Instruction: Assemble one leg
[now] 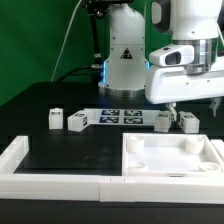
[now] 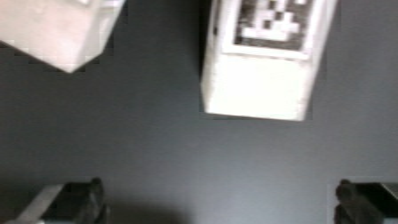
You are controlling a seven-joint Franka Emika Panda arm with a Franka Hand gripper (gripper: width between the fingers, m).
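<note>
My gripper should move about 5 cm across, over the white leg, and about 3 cm down next, before closing: my fingers are short of the white leg's near end [image 2: 258, 95], so closing now would miss it.
Four small white legs with black-and-white markers lie on the black table. Two are at the exterior view's left [image 1: 55, 119] [image 1: 78, 122] and two at its right [image 1: 163, 121] [image 1: 187, 122]. My gripper [image 1: 179, 107] hovers just above the right pair, touching neither. In the wrist view one leg [image 2: 267, 58] lies ahead of the jaws, with its marker at the far end, and part of a second leg [image 2: 63, 30] shows at a corner. The gripper [image 2: 222, 203] is open and empty, its dark fingertips [image 2: 71, 202] wide apart over bare table.
The marker board [image 1: 122, 116] lies between the two pairs of legs. A large flat white square piece [image 1: 170, 156] with corner holes lies in front of the right pair. A white frame [image 1: 40, 180] borders the table's front and left. The robot base [image 1: 125, 60] stands behind.
</note>
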